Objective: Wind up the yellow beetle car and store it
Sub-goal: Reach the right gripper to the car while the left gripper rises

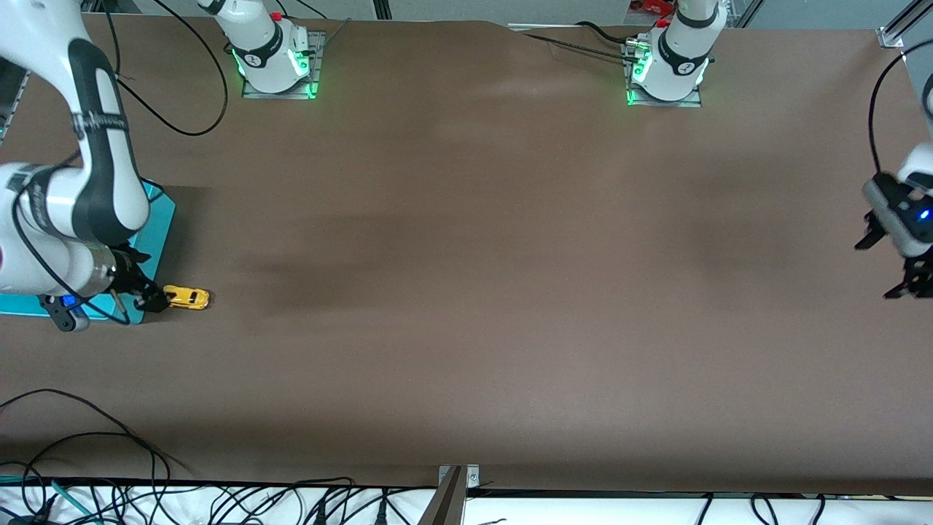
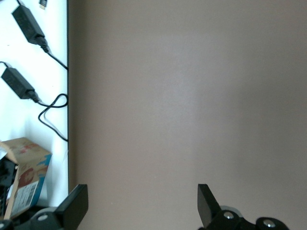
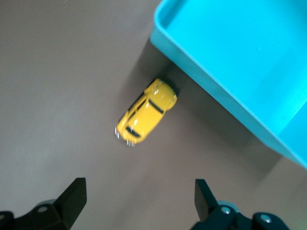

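Observation:
Next, my right gripper needs to pick up the yellow beetle car (image 1: 187, 297) by its two door sides to store it in the turquoise bin.
The yellow beetle car (image 1: 187, 297) (image 3: 146, 111) stands on the brown table just beside a corner of the turquoise bin (image 1: 157, 232) (image 3: 230, 57), at the right arm's end. My right gripper (image 1: 143, 286) (image 3: 139, 196) hovers open right next to the car, with nothing between its fingers. My left gripper (image 1: 891, 266) (image 2: 141, 203) hangs open and empty over bare table at the left arm's end, where that arm waits.
The bin's rim (image 3: 206, 86) stands close to the car. Loose cables (image 1: 87, 481) lie along the table edge nearest the front camera. Off the table edge near the left gripper are power adapters (image 2: 24, 52) and a cardboard box (image 2: 21, 177).

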You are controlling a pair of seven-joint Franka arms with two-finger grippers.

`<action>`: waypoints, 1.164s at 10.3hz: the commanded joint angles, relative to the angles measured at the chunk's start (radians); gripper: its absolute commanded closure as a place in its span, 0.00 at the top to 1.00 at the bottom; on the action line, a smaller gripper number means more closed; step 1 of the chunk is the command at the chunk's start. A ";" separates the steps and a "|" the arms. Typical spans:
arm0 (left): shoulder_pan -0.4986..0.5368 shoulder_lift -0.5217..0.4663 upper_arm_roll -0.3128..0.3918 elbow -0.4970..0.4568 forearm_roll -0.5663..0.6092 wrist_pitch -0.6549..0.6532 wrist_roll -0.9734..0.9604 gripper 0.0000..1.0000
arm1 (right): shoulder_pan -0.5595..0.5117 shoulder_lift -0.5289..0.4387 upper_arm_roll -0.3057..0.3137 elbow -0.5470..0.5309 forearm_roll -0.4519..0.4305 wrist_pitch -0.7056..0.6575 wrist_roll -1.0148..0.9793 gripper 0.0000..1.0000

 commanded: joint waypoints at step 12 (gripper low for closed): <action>-0.090 -0.213 -0.069 0.271 -0.012 -0.710 -1.337 1.00 | -0.045 0.068 -0.010 -0.276 -0.009 0.494 0.442 0.65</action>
